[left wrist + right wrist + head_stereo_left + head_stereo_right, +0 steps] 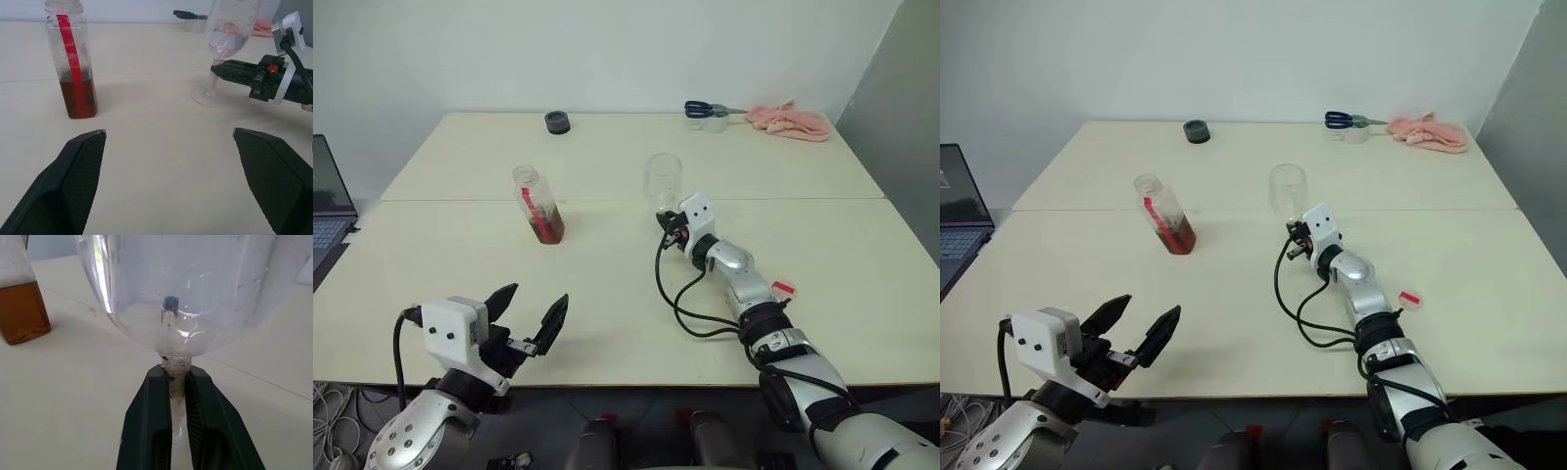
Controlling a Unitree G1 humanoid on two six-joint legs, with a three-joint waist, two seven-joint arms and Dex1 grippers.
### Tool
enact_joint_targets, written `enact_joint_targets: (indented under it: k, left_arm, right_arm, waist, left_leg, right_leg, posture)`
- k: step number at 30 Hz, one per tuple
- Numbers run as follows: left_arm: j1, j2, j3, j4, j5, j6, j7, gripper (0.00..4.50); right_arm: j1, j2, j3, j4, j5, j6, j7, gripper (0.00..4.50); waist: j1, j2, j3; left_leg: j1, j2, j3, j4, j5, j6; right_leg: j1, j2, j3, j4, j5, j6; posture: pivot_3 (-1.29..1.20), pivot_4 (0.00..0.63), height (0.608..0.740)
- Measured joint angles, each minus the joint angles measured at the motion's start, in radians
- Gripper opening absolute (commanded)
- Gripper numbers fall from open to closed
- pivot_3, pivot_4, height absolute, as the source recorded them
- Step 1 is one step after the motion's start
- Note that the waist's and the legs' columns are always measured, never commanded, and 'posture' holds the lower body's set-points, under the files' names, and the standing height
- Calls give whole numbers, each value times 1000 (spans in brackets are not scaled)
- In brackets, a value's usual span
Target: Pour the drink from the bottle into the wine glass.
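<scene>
I should pour from the bottle, whose neck (525,175) is round while its body is square, so my left gripper should next grab it by the flat sides of its body (539,211).
The bottle (538,206) stands uncapped at the table's middle left, a red strip down its side. The amber-red drink (549,228) fills its lowest third. To its right is the clear wine glass (662,181), upright and empty, with its foot (208,98) down at the table top. My right gripper (666,217) is shut on the wine glass's thin stem just below the bowl; the right wrist view shows both fingers (151,416) pressed on the stem (176,369). My left gripper (533,313) hovers open over the table's near left edge, pointing toward the bottle (73,63), with nothing between its fingers.
At the back of the table sit a dark round object (557,121), a short clear cup with blue-handled scissors (708,113) and a pink cloth (790,120). A small red item (783,288) lies beside my right forearm. A laptop (328,196) stands off the table's left side.
</scene>
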Motion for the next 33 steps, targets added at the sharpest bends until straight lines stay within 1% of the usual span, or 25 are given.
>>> enact_joint_targets:
  k: [5, 13, 17, 25, 33]
  left_arm:
    - [19, -3, 3, -1, 0, 0, 2, 4500]
    - [34, 3, 78, -5, -2, -3, -4, 4500]
    - [26, 7, 80, -5, -3, -3, -6, 4500]
    - [16, 10, 79, -5, -5, -3, -8, 4500]
    - [14, 10, 79, -5, -6, -3, -14, 4500]
  right_arm:
    - [-60, 35, -6, 74, 13, -19, -8, 123]
    - [-248, 58, -37, 340, 11, -95, -71, 123]
    - [-302, 61, -57, 425, 12, -121, -97, 123]
    - [-315, 81, -149, 488, 54, -197, -124, 123]
    - [-315, 105, -143, 497, 35, -234, -139, 123]
  waist:
    - [-12, -1, 1]
    - [-16, -4, 8]
    - [-16, -6, 10]
    - [-15, -8, 11]
    - [-16, -8, 16]
  left_leg:
    - [0, 2, 0, 0, 0, 0]
    - [-4, 2, 0, -4, 0, 0]
    - [-4, 1, 2, -7, 0, 0]
    - [-8, 2, 3, -12, 0, 0]
    - [-9, 2, 3, -12, 0, 0]
  right_leg:
    - [-2, 1, 0, 1, 0, 0]
    - [-7, 2, 0, 2, 0, -1]
    - [-9, 1, 1, 1, 0, -2]
    - [-15, 1, 1, 1, -1, -3]
    - [-16, 1, 1, 2, -1, -3]
  posture:
    - [0, 150, 740]
    - [0, 150, 740]
    - [0, 150, 740]
    - [0, 150, 740]
    - [0, 150, 740]
